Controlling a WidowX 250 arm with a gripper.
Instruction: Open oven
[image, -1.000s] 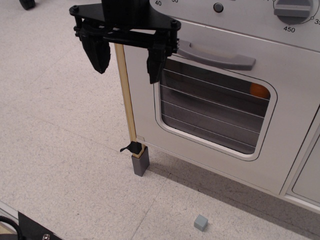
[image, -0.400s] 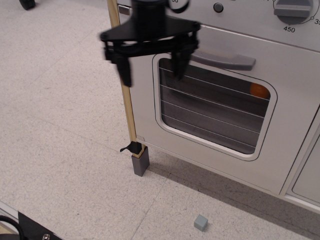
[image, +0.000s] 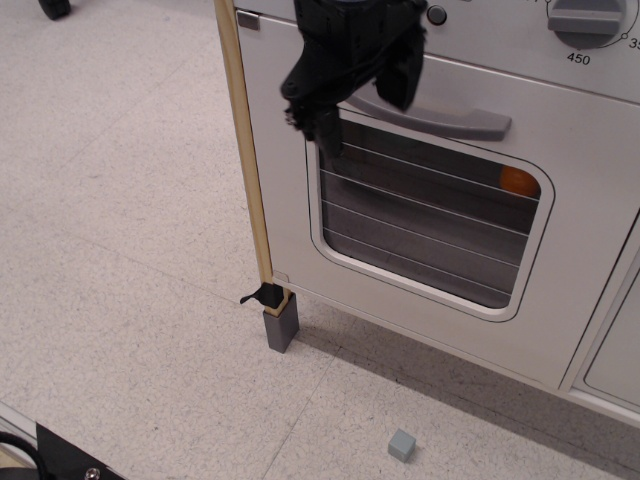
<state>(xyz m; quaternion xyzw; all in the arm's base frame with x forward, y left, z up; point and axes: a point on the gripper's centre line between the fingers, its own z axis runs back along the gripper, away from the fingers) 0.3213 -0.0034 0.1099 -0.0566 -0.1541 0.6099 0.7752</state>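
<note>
Next, the gripper grips the oven door's handle by its grey bar (image: 432, 122) to swing the oven door open.
The white oven (image: 560, 300) fills the right of the view. Its door is shut, with a rounded wire-lined window (image: 420, 220) and a grey bar handle (image: 450, 117) above it. A grey numbered dial (image: 585, 20) sits at the top right. My black gripper (image: 362, 98) is at the handle's left end, blurred by motion. Its fingers stand apart, one finger (image: 322, 122) below the bar and the other (image: 405, 78) above it, so the jaws straddle the handle without closing on it.
A light wood edging strip (image: 245, 150) runs down the oven's left corner to a grey foot (image: 281, 327). A small grey cube (image: 401, 445) lies on the floor. An orange object (image: 517, 180) shows inside the window. A plain panelled cabinet door (image: 615, 350) is at the right.
My gripper has moved right and down from beside the wood edging to the handle's left end, and has turned so that its fingers straddle the bar. The door has not moved.
</note>
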